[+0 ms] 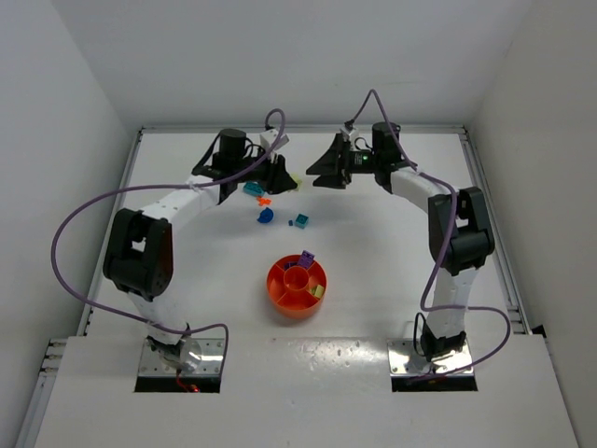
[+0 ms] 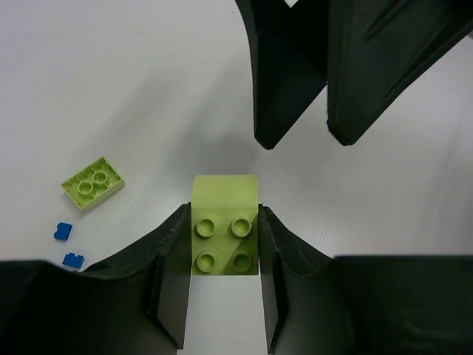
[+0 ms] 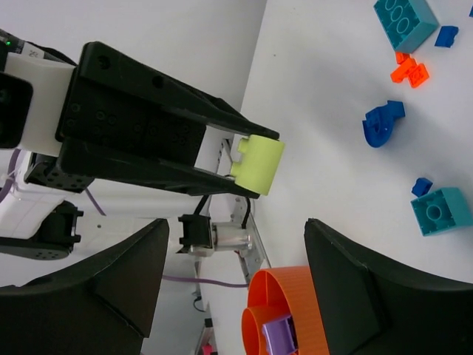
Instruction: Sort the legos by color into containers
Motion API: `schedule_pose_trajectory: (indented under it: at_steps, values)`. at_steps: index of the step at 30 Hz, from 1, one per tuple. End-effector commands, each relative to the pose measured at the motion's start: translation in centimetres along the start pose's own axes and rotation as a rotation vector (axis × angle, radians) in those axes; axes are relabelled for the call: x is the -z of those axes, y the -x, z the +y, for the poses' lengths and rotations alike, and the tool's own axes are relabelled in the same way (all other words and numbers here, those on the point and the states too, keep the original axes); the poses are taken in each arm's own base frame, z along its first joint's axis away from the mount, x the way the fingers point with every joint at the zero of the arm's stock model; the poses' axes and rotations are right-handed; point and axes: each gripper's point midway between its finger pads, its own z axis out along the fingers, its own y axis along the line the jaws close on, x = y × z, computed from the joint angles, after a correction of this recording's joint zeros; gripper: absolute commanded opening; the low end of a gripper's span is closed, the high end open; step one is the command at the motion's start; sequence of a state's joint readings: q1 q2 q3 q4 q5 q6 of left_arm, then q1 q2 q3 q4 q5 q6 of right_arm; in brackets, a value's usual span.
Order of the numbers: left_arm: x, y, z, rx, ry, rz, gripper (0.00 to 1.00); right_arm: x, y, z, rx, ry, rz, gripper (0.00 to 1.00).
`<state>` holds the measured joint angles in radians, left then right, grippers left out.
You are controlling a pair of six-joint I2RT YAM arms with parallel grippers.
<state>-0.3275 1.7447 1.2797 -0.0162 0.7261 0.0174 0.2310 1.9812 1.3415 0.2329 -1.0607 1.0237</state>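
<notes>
I should next use my right gripper to grab the lime green brick by the brick's end past the other gripper's fingers, so the rest of the brick stays free to go into its container.
My left gripper (image 2: pixel 224 216) is shut on a lime green brick (image 2: pixel 225 233), studs facing the camera, at the far middle of the table (image 1: pixel 392 243). The same brick shows in the right wrist view (image 3: pixel 259 164) and in the top view (image 1: pixel 297 179). My right gripper (image 3: pixel 235 244) is open and empty, facing the left gripper close by (image 1: pixel 326 175). The orange tray (image 1: pixel 297 285) stands mid-table with a purple brick (image 1: pixel 305 259) and a yellow one (image 1: pixel 318 291) in its sections. Loose bricks lie between the tray and the left gripper: teal (image 1: pixel 252 189), orange (image 1: pixel 263 199), blue (image 1: pixel 265 216), teal (image 1: pixel 300 221).
A flat lime green brick (image 2: pixel 92 182) and two tiny blue pieces (image 2: pixel 63 231) lie on the table left of my left fingers. The right gripper's black fingers (image 2: pixel 295 74) hang just beyond the held brick. White walls close the table at the back and sides.
</notes>
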Motion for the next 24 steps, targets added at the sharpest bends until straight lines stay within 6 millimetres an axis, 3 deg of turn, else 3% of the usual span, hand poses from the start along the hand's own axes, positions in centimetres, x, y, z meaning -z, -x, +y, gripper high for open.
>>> schedule_pose_trajectory:
  at_steps: [1,10,15,24]
  values:
    - [0.8,3.1,-2.3,-0.088,-0.056,-0.068,0.19,-0.2,-0.5,-0.4,-0.011,0.016,0.020,0.75]
    - [0.2,2.9,-4.8,-0.146,-0.110,-0.055,0.19,-1.0,-0.2,-1.1,-0.011,0.018,0.030,0.75]
    - [0.0,2.7,-4.9,-0.152,-0.099,-0.045,0.19,-1.0,0.2,-0.2,0.019,0.049,0.028,0.73]
    - [-0.7,2.6,-5.5,-0.171,-0.085,-0.036,0.19,-0.9,-1.1,0.8,0.051,0.109,0.077,0.63]
